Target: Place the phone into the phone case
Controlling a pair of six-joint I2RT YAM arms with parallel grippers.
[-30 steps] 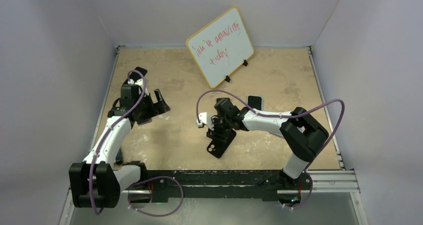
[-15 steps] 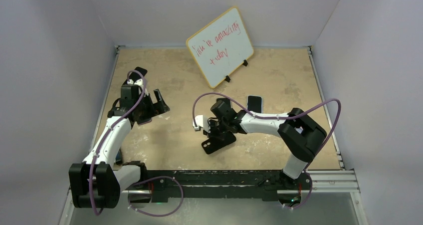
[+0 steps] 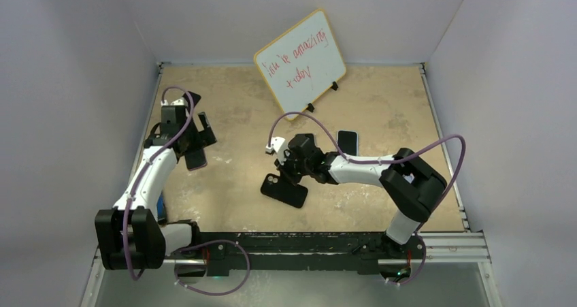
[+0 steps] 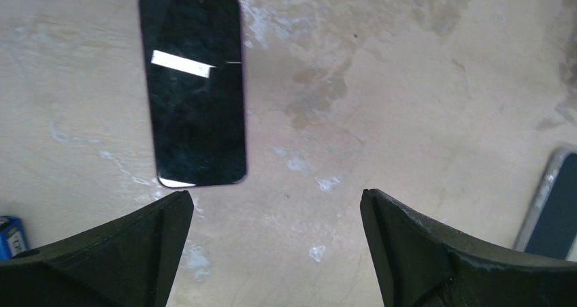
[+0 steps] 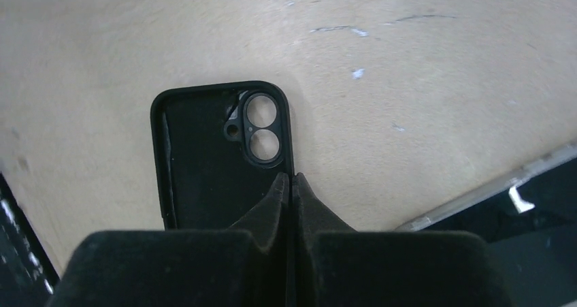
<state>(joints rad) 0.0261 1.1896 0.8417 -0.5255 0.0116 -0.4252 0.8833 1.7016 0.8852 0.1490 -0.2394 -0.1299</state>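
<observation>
The dark-screened phone should be grabbed next by my left gripper across its long side edges, so the phone's ends stay clear for the handover toward the case (image 3: 284,190).
The black phone case (image 3: 284,190) lies hollow side up near the table's middle, its camera cut-out (image 5: 262,135) toward the left. My right gripper (image 3: 292,173) (image 5: 291,182) is shut, pinching the case's (image 5: 201,164) side wall just below the cut-out. A dark-screened phone (image 3: 196,158) (image 4: 194,88) lies flat, face up, at the left. My left gripper (image 3: 195,138) (image 4: 275,208) hovers open just beside its near end, with nothing between the fingers. A second phone (image 3: 348,141) (image 5: 524,198) with a pale rim lies behind the right forearm.
A whiteboard (image 3: 300,64) with red writing stands at the back. A dark flat object (image 3: 192,97) (image 4: 554,208) lies near the left wall. A small blue item (image 3: 161,209) (image 4: 9,233) sits by the left arm. White walls close in three sides.
My right gripper has shut on the case's wall and swung the case round and leftward. The left arm has drawn back toward the left wall, above the phone, and its jaws spread slightly wider.
</observation>
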